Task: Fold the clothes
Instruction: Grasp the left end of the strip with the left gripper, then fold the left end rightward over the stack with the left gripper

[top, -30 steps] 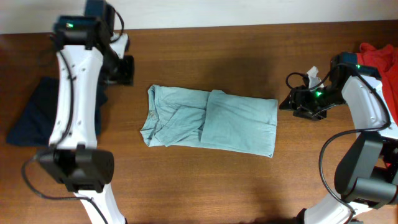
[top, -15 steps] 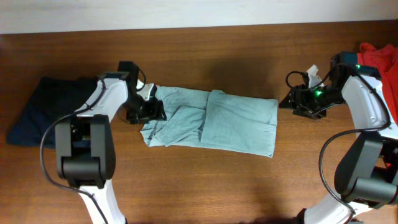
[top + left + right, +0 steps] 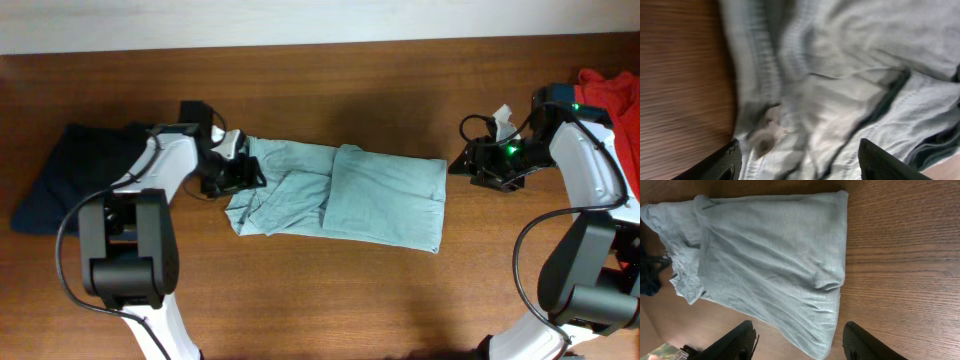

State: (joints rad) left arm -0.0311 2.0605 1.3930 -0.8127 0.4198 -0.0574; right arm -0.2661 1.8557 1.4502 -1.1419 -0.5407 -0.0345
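Observation:
The T-shirt [image 3: 340, 192] should next be gripped by my left gripper at the rumpled edge of its bunched end, so it can be folded over the rest.
The pale grey-blue T-shirt [image 3: 340, 192] lies partly folded in the middle of the table, its left end bunched. My left gripper [image 3: 248, 172] is open at that left edge, its fingers straddling the rumpled fabric [image 3: 840, 100] in the left wrist view [image 3: 797, 162]. My right gripper [image 3: 462, 163] is open and empty just right of the shirt's right edge; the shirt [image 3: 775, 265] fills its wrist view ahead of the fingers [image 3: 800, 342]. A dark navy garment [image 3: 75, 175] lies at the far left. A red-orange garment [image 3: 612, 95] lies at the far right.
The wooden table [image 3: 330, 290] runs to a pale wall edge at the back. Both arm bases stand at the front corners.
My left arm swung down from an upright pose to the shirt's left edge. The right arm has not moved.

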